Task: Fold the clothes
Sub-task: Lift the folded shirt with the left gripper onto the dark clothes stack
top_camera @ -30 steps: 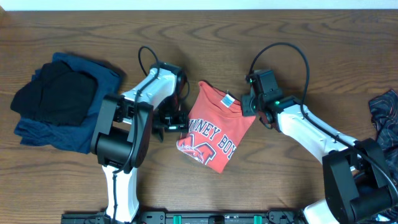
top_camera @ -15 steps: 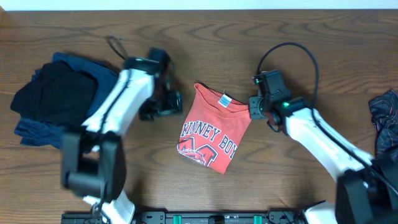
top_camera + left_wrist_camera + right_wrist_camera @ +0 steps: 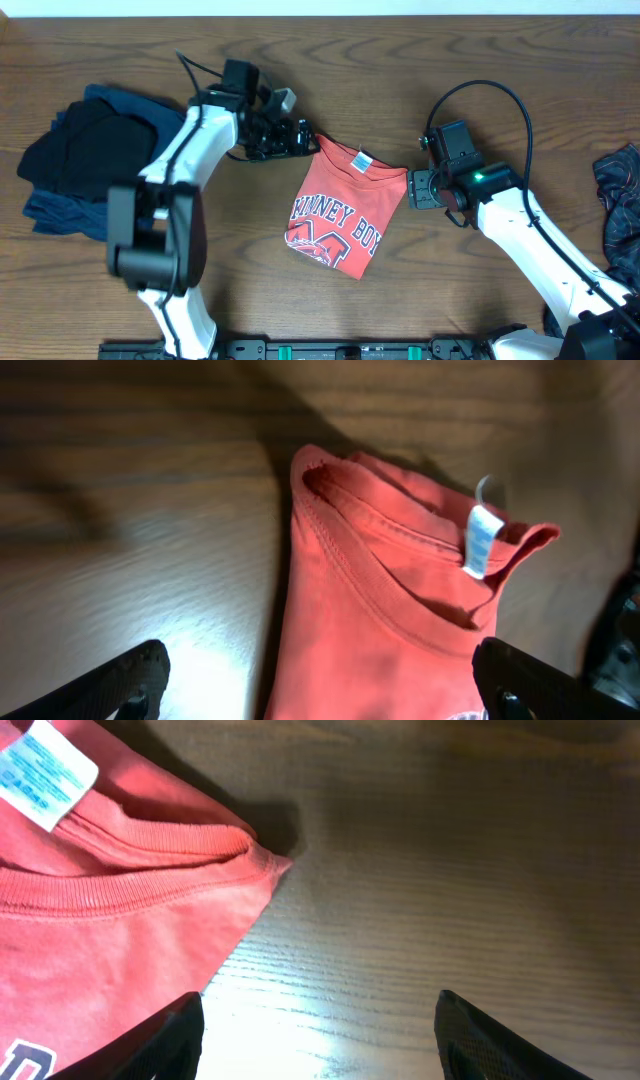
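Observation:
My left gripper should grab the folded T-shirt at its collar [image 3: 323,148] [image 3: 318,482] next. The T-shirt's body will then trail behind and lie on the pile with the lettering up.
The coral-red T-shirt [image 3: 345,210] lies folded into a narrow oblong in the middle of the table, white lettering up and its collar at the far end. My left gripper [image 3: 300,138] hovers at the collar's far left corner. In the left wrist view its fingers [image 3: 130,680] stand wide apart over the shirt [image 3: 390,620] and its white label [image 3: 482,540], gripping nothing. My right gripper [image 3: 420,188] sits just right of the collar's right corner. It is open, with bare wood between its fingertips [image 3: 150,1040] and the shirt's edge [image 3: 110,920] beside the left one.
A pile of black and navy clothes [image 3: 90,160] sits at the table's left. A dark plaid piece [image 3: 622,190] lies at the right edge. The wooden table [image 3: 480,80] stretches behind and between them.
Both grippers have opened. The left arm swung from the shirt's left side up to its collar corner. The right gripper drew back rightward off the collar.

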You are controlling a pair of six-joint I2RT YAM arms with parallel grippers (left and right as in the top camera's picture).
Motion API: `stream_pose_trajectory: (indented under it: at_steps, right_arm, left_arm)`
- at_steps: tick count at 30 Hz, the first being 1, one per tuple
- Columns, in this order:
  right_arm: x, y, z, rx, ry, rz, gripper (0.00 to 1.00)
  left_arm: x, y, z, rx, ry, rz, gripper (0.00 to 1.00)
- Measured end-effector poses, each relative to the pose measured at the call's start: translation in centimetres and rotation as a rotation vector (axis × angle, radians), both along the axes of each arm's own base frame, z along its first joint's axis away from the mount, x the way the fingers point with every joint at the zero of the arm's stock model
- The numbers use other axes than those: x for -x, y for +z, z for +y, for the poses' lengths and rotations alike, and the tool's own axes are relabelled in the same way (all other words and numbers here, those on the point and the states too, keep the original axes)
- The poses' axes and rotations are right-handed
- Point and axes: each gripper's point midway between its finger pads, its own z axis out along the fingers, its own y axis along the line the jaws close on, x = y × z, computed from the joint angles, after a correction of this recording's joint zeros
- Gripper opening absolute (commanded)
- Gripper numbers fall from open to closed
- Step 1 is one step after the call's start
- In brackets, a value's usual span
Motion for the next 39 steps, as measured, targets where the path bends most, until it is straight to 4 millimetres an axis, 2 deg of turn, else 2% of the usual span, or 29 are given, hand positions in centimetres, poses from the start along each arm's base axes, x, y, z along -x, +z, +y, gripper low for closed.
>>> stream_pose_trajectory:
  at_steps: [4, 9, 12, 14, 17, 18, 19, 20, 24, 27, 31, 34, 39]
  right_arm:
    - [0.2, -0.1, -0.1, 0.003, -0.001, 0.008, 0.72]
    - [0.2, -0.1, -0.1, 0.0, -0.009, 0.011, 0.73]
    - [0.3, -0.1, -0.1, 0.0, -0.011, 0.012, 0.73]
    - [0.4, -0.2, -0.1, 0.001, -0.014, 0.018, 0.73]
    - [0.7, -0.3, -0.3, 0.005, -0.017, 0.029, 0.72]
    - [0.7, -0.3, -0.3, 0.006, -0.017, 0.032, 0.72]
    - [0.8, -0.3, -0.3, 0.007, -0.017, 0.035, 0.73]
    - [0.9, -0.3, -0.3, 0.008, -0.017, 0.038, 0.72]
    - [1.0, -0.4, -0.4, 0.01, -0.017, 0.042, 0.72]
    - [1.0, -0.4, -0.4, 0.011, -0.018, 0.043, 0.72]
    - [1.0, -0.4, -0.4, 0.011, -0.018, 0.044, 0.72]
    - [1.1, -0.4, -0.5, 0.018, -0.019, 0.047, 0.72]
    - [1.3, -0.5, -1.0, 0.04, -0.026, 0.056, 0.72]
  left_arm:
    - [0.5, -2.6, -1.3, 0.085, -0.03, 0.073, 0.98]
    - [1.1, -2.4, -3.5, 0.209, -0.08, 0.107, 0.99]
    - [2.0, -2.4, -5.7, 0.265, -0.137, 0.13, 0.93]
    - [3.0, -2.5, -7.1, 0.289, -0.178, 0.146, 0.81]
    - [4.1, -3.2, -8.6, 0.283, -0.225, 0.16, 0.57]
    - [4.3, -3.6, -8.8, 0.27, -0.233, 0.164, 0.44]
    - [4.6, -3.9, -8.9, 0.254, -0.243, 0.163, 0.21]
    - [4.7, -4.3, -9.0, 0.237, -0.244, 0.167, 0.08]
    - [4.9, -5.2, -8.4, 0.195, -0.24, 0.173, 0.06]
    - [4.9, -5.0, -7.9, 0.177, -0.23, 0.181, 0.06]
    - [4.0, -4.1, -6.1, 0.118, -0.193, 0.148, 0.06]
    - [2.3, -1.5, -4.0, 0.089, -0.14, 0.065, 0.06]
    - [-1.1, 5.9, 1.3, 0.016, 0.017, -0.152, 0.06]
